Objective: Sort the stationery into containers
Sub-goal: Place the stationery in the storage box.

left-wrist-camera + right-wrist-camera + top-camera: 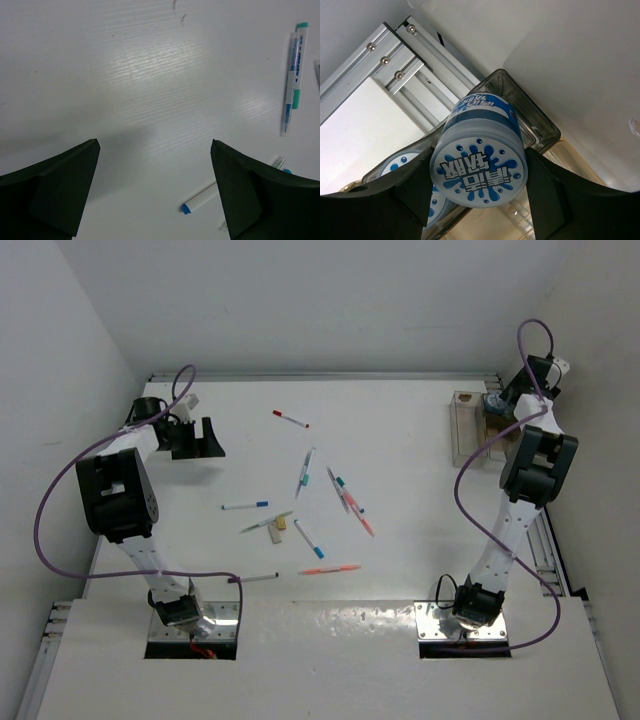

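My right gripper has the blue-and-white tub beside the other tub, above the dark container's empty end, and should open because the blue-and-white tub would land inside.
My right gripper [479, 156] is shut on a round blue-and-white tub [477, 172], held over the dark container [540, 125] at the table's far right [462, 430]. One other tub lies inside that container. The tan container [490, 227] adjoins it. Far off at the left, my left gripper [198, 442] stands open with nothing between its fingers [65, 185]. Several pens lie across the middle of the table: a red-capped one [290, 418], a teal one [304, 472], a blue-capped one [245, 505]. A small tan block [279, 524] sits among them.
In the left wrist view a teal pen [293, 82] lies at the right edge and a blue-capped pen [202, 197] near the right finger. An aluminium rail [395, 60] runs beside the containers. Purple cables [60, 500] loop off both arms.
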Controlling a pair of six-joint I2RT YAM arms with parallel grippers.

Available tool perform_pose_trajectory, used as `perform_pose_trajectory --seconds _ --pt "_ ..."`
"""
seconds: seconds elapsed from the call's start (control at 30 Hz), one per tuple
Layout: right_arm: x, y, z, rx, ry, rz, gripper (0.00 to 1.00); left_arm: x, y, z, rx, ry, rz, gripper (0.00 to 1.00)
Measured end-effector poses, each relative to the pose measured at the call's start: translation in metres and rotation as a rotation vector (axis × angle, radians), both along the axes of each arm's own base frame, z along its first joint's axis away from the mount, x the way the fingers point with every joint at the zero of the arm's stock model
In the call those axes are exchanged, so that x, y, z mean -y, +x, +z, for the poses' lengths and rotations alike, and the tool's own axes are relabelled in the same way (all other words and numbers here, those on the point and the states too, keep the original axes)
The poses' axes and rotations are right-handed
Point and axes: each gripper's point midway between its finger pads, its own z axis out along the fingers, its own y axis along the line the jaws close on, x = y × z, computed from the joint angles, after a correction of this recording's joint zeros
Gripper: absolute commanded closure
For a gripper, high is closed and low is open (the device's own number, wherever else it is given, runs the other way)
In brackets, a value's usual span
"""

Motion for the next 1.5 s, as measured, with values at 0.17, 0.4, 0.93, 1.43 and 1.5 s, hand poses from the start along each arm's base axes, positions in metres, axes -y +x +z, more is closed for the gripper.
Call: perform_pose_trajectory --seconds 0.17,0.4,0.93,1.43,1.5 --pt "-0.001 -0.001 0.003 -0.008 0.016 -0.004 0.51 0.000 0.000 0.000 -0.001 -0.001 0.001 0.00" --pt "-0.003 -0.001 0.004 -0.003 0.029 -0.007 0.13 0.000 0.000 0.000 -0.001 -0.002 0.001 0.00" --pt "-0.043 -0.018 0.013 0.018 0.095 0.142 0.15 -0.001 0.002 0.006 0.023 0.014 -0.005 0.00" --pt "-0.243 -0.077 0.095 -0.019 0.002 0.859 0.47 0.024 -0.027 0.075 0.252 0.254 -0.300 0.27" --pt "-0.264 -0.094 0.094 -0.054 0.005 0.945 0.54 0.038 -0.037 0.072 0.252 0.292 -0.372 0.28"
